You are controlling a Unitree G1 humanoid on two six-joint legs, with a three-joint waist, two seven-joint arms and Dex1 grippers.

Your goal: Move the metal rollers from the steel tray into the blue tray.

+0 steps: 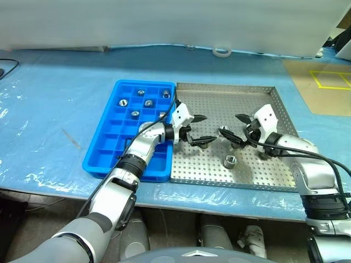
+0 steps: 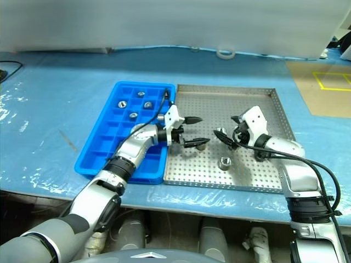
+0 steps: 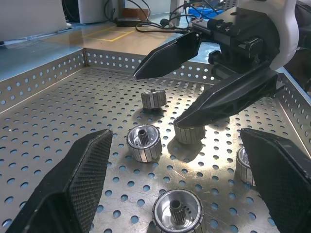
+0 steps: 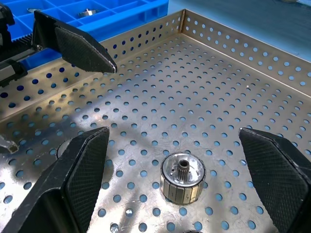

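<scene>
I need to lower my left gripper's fingers to the nearest roller [image 3: 178, 211] before they close on it, because they are above it and would miss now.
The steel tray [image 1: 263, 104] lies right of the blue tray [image 1: 96, 159]. Several metal rollers [image 1: 135, 114] sit in the blue tray's far compartments. Loose metal rollers lie on the steel tray's perforated floor; one [image 1: 230, 161] lies near its front edge, others [image 3: 144, 142] between the two grippers. My left gripper [image 1: 201, 130] reaches over the steel tray's left part, open, pointing right, holding nothing. My right gripper [image 1: 233, 126] faces it from the right, open and empty, low over the floor. One roller [image 4: 183, 177] stands just before the right gripper's fingers.
A white tape ring [image 1: 221, 52] lies on the blue table cover behind the steel tray. A brown board with yellow markings [image 1: 332, 79] is at the far right. The two grippers' fingertips stand close to each other over the tray's middle.
</scene>
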